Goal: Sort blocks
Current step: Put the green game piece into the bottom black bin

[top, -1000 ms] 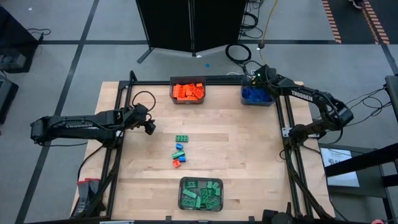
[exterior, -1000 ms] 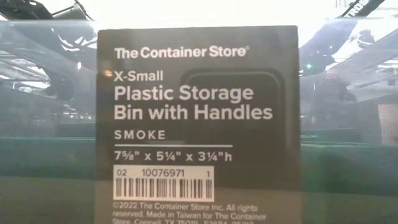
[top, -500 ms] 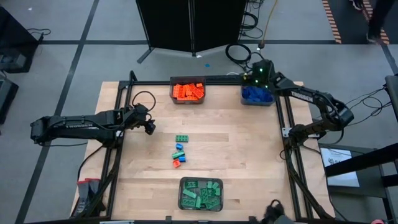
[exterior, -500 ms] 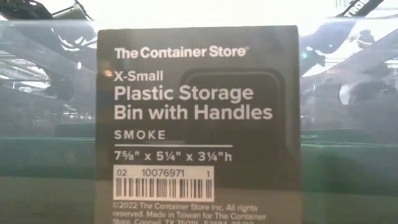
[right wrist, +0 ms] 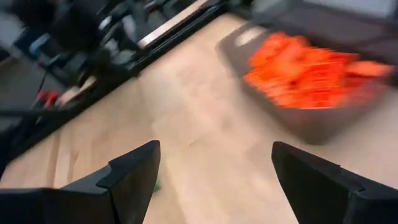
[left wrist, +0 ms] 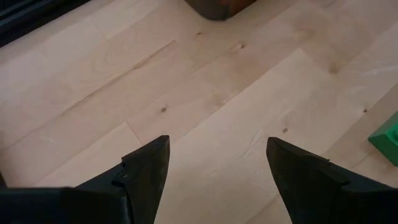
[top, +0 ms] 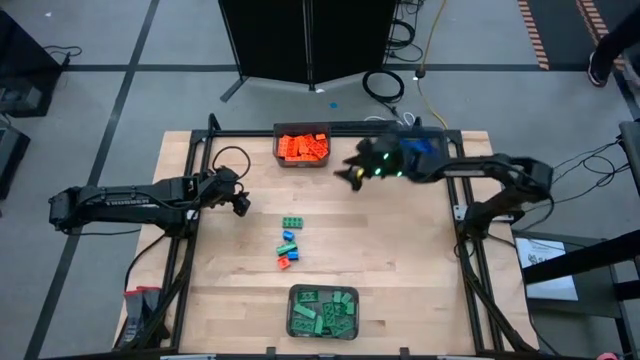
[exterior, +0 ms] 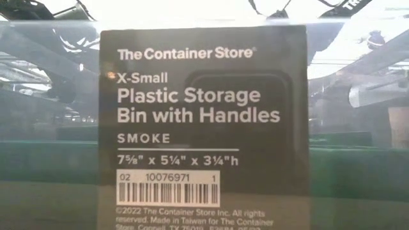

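Note:
I will next use my right gripper to grab the green block by its long sides, so that I can sort it into the bin of green blocks.
A few loose blocks lie flat on the wooden table near its middle: two green ones point(top: 292, 222), blue ones point(top: 288, 236) and an orange one point(top: 283, 262). My left gripper point(top: 241, 203) point(left wrist: 217, 149) is open and empty, left of these blocks; one green block point(left wrist: 385, 138) shows at the edge of its wrist view. My right gripper point(top: 350, 175) point(right wrist: 214, 152) is open and empty too. It hangs over the table just right of the orange-filled bin point(top: 302, 146) point(right wrist: 311, 71).
The bin of blue blocks point(top: 420, 146) stands at the far right corner, partly under my right arm. The bin of green blocks point(top: 323, 312) stands at the near edge, and its label point(exterior: 203, 128) fills the low view. A black frame rims the table.
My right gripper has swung away from above the blue bin toward the table's left and a little toward the near edge. It now hangs over bare wood near the orange bin. The left arm and the loose blocks have kept still.

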Available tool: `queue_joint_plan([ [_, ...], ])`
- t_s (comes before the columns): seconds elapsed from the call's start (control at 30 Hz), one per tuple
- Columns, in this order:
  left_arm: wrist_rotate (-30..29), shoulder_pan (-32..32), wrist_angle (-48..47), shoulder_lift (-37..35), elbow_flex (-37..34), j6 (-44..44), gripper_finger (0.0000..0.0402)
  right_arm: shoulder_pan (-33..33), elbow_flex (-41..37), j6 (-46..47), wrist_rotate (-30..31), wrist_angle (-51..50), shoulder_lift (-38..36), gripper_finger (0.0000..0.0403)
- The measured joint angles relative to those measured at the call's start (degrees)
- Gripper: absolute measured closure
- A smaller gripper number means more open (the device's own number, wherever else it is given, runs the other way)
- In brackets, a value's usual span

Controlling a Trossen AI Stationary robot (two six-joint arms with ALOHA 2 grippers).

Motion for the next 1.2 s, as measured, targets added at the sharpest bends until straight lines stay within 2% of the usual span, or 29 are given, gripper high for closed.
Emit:
queue_joint_plan([
  [0.13,0.0,0.0,0.0,0.0,0.0,0.0,0.0132,6.1,3.1,-2.4,0.5,3.4,7.3,0.0099],
  [0.3,0.0,0.0,0.0,0.0,0.0,0.0,0.0132,11.9,13.2,-10.3,0.1,1.4,18.3,0.0099],
  [0.5,0.0,0.0,0.0,0.0,0.0,0.0,0.0132,15.8,27.9,-21.1,-0.1,-9.1,29.4,0.0099],
  [0.67,0.1,0.0,-0.1,0.0,0.0,0.0,0.0132,17.1,36.6,-23.8,-0.1,-17.3,36.1,0.0099],
  [1.03,0.1,0.0,-0.3,0.0,0.0,0.4,0.0132,18.2,39.2,-21.8,-0.9,-21.2,43.4,0.01],
  [1.13,0.1,0.0,-0.2,0.0,0.0,0.4,0.0132,18.5,39.3,-21.5,3.0,-23.0,44.2,0.0117],
  [1.2,0.1,0.0,-0.3,0.0,0.0,0.4,0.0132,18.9,39.3,-20.5,6.8,-23.7,44.3,0.0144],
])
